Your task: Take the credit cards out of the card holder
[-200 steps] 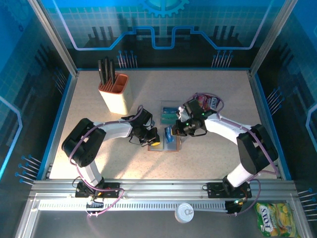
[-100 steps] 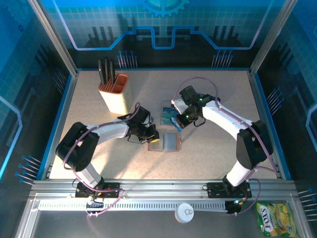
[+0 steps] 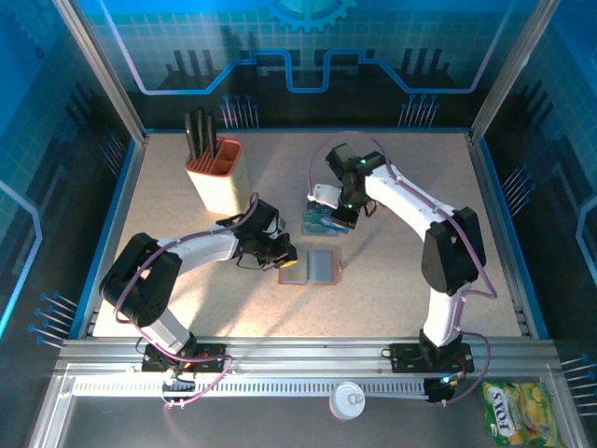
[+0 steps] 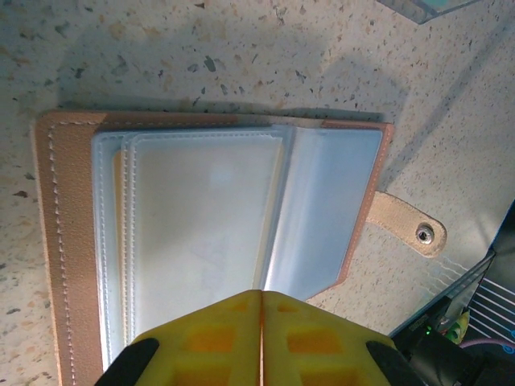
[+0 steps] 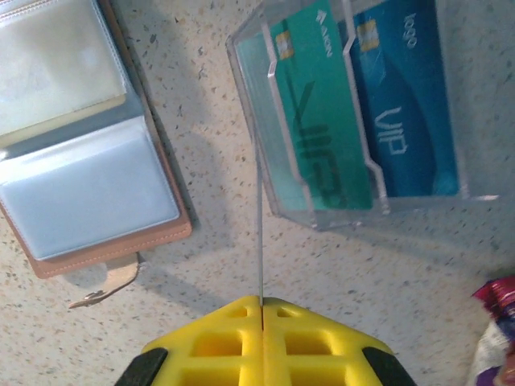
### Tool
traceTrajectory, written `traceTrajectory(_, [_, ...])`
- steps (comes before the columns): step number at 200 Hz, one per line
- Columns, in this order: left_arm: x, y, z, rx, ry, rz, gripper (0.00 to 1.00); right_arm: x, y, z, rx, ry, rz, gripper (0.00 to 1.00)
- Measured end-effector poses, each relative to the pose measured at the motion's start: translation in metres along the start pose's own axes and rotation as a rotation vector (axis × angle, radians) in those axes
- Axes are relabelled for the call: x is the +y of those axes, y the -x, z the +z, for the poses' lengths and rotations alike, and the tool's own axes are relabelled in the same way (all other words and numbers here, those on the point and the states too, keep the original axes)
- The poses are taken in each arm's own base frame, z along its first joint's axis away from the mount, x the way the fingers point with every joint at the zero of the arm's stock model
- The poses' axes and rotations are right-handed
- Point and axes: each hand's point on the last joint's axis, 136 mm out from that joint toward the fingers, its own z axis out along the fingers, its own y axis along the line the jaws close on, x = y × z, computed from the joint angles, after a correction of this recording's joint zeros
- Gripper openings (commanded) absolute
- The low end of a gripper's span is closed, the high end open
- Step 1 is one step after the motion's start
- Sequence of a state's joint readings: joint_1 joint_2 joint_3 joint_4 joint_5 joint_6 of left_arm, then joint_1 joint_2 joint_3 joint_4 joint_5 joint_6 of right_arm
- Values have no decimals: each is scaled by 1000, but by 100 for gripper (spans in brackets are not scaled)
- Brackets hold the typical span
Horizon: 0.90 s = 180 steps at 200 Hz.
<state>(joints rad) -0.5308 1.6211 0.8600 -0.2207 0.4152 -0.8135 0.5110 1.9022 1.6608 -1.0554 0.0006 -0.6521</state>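
Note:
The credit card hangs along the clear case's near edge and would fall beside the case if I opened now, so my right gripper should keep holding the card and move about 7 cm outward first, then let go.
The card holder (image 3: pixel 320 268) lies open on the table, brown leather with clear grey-blue pockets (image 4: pixel 201 217). My left gripper (image 4: pixel 261 294) is shut, its yellow tips resting over the left pockets (image 3: pixel 283 257) with nothing between them. My right gripper (image 5: pixel 261 299) is shut on a credit card (image 5: pixel 259 209), seen edge-on as a thin upright line. It hangs over the near right corner of a clear plastic case (image 5: pixel 322 219). A teal card (image 5: pixel 318 112) and a blue card (image 5: pixel 402 104) lie in the case. From above, the right gripper (image 3: pixel 328 217) is over that case (image 3: pixel 315 226), just behind the card holder.
An orange-and-cream knife block (image 3: pixel 214 175) stands at the back left. A purple-pink snack pouch (image 5: pixel 499 322) lies right of the case. The card holder's snap tab (image 4: pixel 414 229) sticks out on its right side. Blue walls enclose the table.
My right gripper has carried the card up and back from the card holder to above the clear case. The left gripper has stayed on the card holder.

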Motion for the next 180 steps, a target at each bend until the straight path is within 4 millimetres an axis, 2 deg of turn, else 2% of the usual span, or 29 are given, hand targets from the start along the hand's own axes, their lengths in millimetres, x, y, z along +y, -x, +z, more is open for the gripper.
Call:
traceTrajectory(92, [5, 5, -12, -21, 0, -26, 9, -44, 46, -8, -16, -11, -134, 0])
traceTrajectory(120, [5, 7, -17, -30, -3, -32, 9, -53, 49, 0, -4, -1, -143, 0])
traceTrajectory(180, [8, 10, -19, -37, 2, -43, 9, -56, 41, 14, 34, 29, -156, 0])
